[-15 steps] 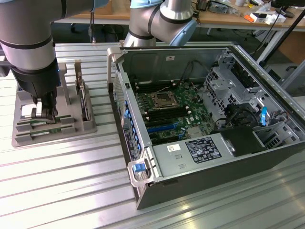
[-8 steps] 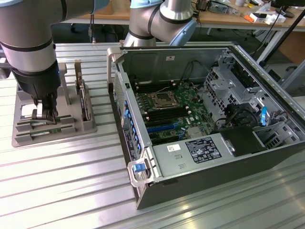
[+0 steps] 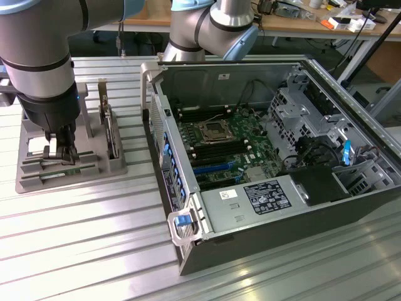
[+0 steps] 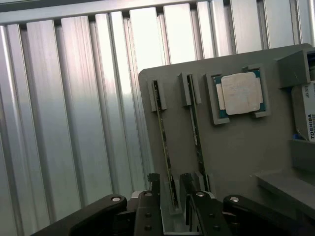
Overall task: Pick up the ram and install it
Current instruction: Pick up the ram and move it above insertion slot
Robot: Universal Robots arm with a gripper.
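Note:
I need to pick up the ram, so I will grab it next by its exposed top edge with my gripper, because the slots of the holder hold the ram at its ends.
The ram is a thin green stick standing on edge in a slot of the grey holder. A second stick like it stands in the neighbouring slot. My gripper is lowered over the near end of the first stick, open, with one finger on each side of it and small gaps showing. In the exterior view the gripper sits low over the holder at that view's left, apart from the open computer case.
A square silver processor lies in a recess of the holder, and a hard drive stands at its edge. Inside the case, the motherboard shows long memory slots beside the processor socket. Everything rests on a ribbed metal table.

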